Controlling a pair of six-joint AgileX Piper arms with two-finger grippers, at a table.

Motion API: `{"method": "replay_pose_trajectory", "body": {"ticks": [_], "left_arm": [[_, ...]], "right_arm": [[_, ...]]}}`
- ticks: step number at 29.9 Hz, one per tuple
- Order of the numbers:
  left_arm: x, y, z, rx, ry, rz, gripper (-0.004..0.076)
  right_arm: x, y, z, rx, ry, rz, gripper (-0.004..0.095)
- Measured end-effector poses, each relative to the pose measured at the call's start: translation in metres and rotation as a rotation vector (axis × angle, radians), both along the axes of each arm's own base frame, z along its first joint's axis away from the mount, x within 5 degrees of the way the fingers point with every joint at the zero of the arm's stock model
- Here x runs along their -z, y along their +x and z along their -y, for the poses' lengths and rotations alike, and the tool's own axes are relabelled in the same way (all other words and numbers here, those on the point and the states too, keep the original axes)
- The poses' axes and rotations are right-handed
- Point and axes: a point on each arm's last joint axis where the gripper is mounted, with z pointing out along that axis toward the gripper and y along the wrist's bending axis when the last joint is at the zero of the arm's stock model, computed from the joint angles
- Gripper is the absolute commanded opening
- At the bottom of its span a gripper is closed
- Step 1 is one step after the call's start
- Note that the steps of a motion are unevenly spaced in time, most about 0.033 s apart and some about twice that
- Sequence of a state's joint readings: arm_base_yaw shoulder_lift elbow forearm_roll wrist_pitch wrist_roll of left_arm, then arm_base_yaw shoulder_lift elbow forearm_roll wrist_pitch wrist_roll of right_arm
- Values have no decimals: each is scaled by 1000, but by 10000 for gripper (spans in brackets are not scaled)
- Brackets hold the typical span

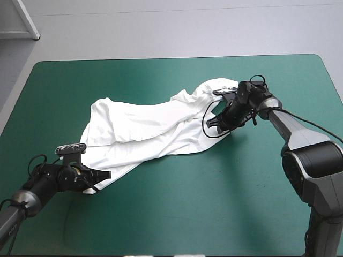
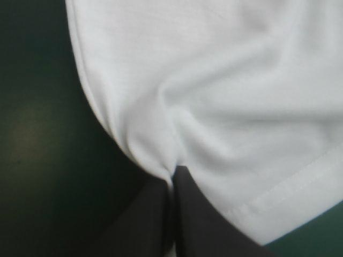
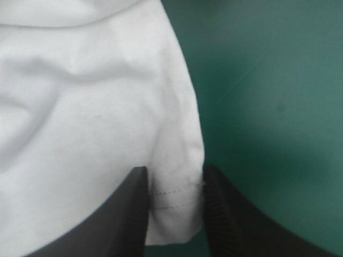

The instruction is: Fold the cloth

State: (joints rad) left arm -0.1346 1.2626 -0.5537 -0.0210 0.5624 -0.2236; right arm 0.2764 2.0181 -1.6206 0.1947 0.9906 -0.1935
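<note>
I will next grab the white cloth by its stitched hem corner [image 3: 176, 201] with my right gripper, to lift and spread it for folding.
The white rectangular cloth [image 1: 144, 128] lies stretched in a loose band across the teal-green table, from the near left to the far right. My left gripper [image 1: 104, 174] is at its near-left corner, shut on the cloth; in the left wrist view the black fingers meet in a point [image 2: 174, 171] with the white cloth [image 2: 225, 96] puckered into them. My right gripper [image 1: 217, 124] is at the far-right end, where the cloth rises in a fold. In the right wrist view its fingers stand apart [image 3: 175, 174], a stitched hem corner of the cloth [image 3: 80, 118] lying between them.
Bare teal-green cover [image 1: 214, 203] runs along the near side and to the right of the cloth. A white post [image 1: 29, 21] stands beyond the table's far left corner.
</note>
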Motion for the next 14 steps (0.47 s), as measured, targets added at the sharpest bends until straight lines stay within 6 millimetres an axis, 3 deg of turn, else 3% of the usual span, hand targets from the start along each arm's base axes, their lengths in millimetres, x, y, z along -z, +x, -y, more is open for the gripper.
{"method": "replay_pose_trajectory", "body": {"ticks": [1,9,11,14], "left_arm": [[0,0,0,0,0,0,-10],[-4,0,0,13,3,14,-10],[-12,1,0,23,12,18,-10],[-35,0,-2,36,40,-22,-10]], "right_arm": [[0,0,-1,1,7,-2,-24],[-3,-2,-3,-5,32,-1,-15],[-17,-6,-2,-6,41,25,-15],[-58,-19,2,-4,64,120,-15]]}}
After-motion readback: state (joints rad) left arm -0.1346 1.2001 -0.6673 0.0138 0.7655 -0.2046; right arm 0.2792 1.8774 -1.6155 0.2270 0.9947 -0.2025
